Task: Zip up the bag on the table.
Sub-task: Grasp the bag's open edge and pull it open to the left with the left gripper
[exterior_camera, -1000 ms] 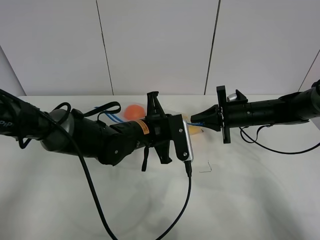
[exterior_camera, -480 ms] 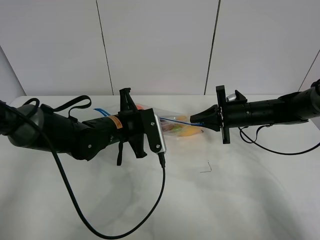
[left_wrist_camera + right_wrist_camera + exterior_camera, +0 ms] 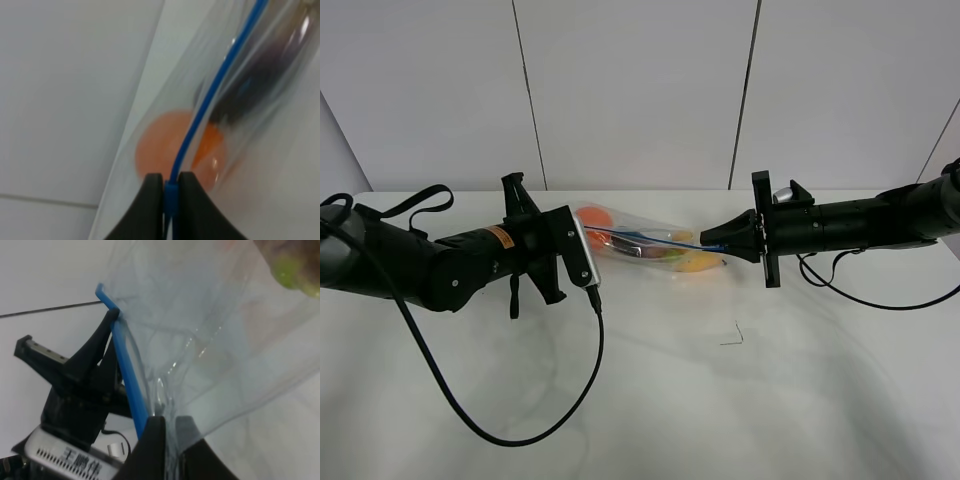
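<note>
I am pinching the blue zipper strip (image 3: 655, 239) beside the orange (image 3: 597, 216) with my left gripper's fingers, so it's too early to let go. I should first slide them about 8 cm along the strip, away from my right gripper, toward the strip's free end.
The clear bag (image 3: 642, 243) is stretched above the white table (image 3: 790, 400) between my two grippers. An orange (image 3: 597, 216), a dark eggplant and a yellow pear (image 3: 700, 264) show through it. My left gripper (image 3: 580, 224) is at the bag's left end. In the left wrist view it (image 3: 165, 192) is shut on the blue zipper strip (image 3: 200, 120), with the orange (image 3: 170, 147) just behind. My right gripper (image 3: 725, 243) holds the bag's right end. In the right wrist view it (image 3: 167, 432) is shut on the plastic beside the blue strip (image 3: 126, 365).
A black cable (image 3: 565, 395) loops from the left wrist over the table's front. A small thin mark or wire (image 3: 732, 338) lies on the table right of centre. A white panelled wall (image 3: 640, 90) stands behind. The left arm (image 3: 75, 390) shows in the right wrist view.
My left gripper has slid left along the zipper strip, from close to the right gripper to the bag's left end. The bag now shows, drawn out. The right gripper has stayed still.
</note>
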